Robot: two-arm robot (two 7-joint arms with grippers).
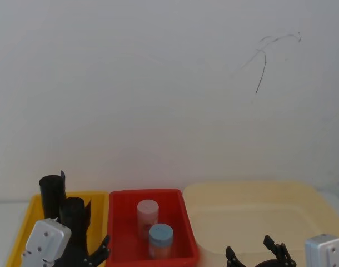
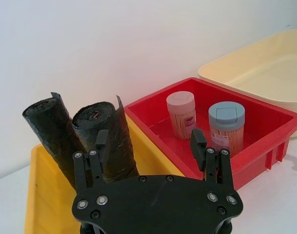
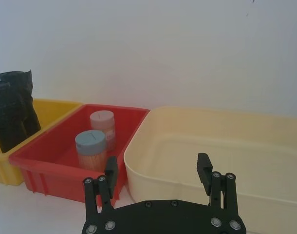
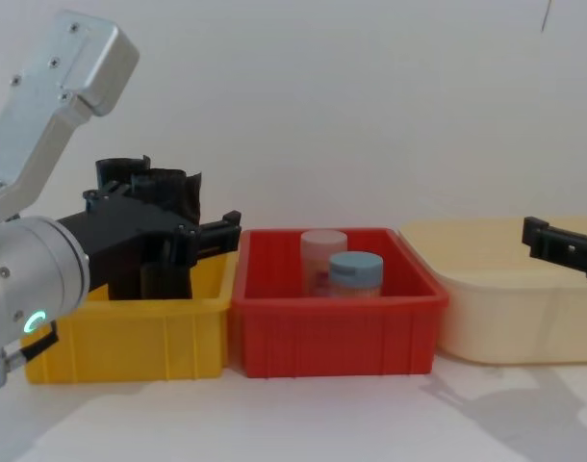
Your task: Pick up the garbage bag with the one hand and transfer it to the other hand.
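Observation:
The garbage bag roll's lower part (image 4: pixel 166 281) should stay free for my other hand to grab, so my left gripper will next grab the roll by its upper part (image 4: pixel 168 191).
Two black crinkled garbage bag rolls stand upright in the yellow bin (image 2: pixel 44 195): a nearer garbage bag (image 2: pixel 109 129) (image 1: pixel 74 214) and a second one (image 2: pixel 48 124) (image 1: pixel 51 192) behind it. My left gripper (image 2: pixel 148 141) is open at the height of the nearer roll's upper part. One of its fingers (image 2: pixel 101 141) is in front of that roll and the other is over the red bin's near wall. I cannot tell whether it touches the roll. My right gripper (image 3: pixel 157 168) (image 1: pixel 251 251) is open with nothing between its fingers, in front of the cream bin (image 3: pixel 187 180).
Three bins stand in a row against a white wall: yellow (image 4: pixel 130 332), red (image 4: pixel 332 332) and cream (image 4: pixel 486 318). The red bin holds a pink-lidded jar (image 1: pixel 148 214) and a blue-lidded jar (image 1: pixel 160 236). The cream bin holds nothing.

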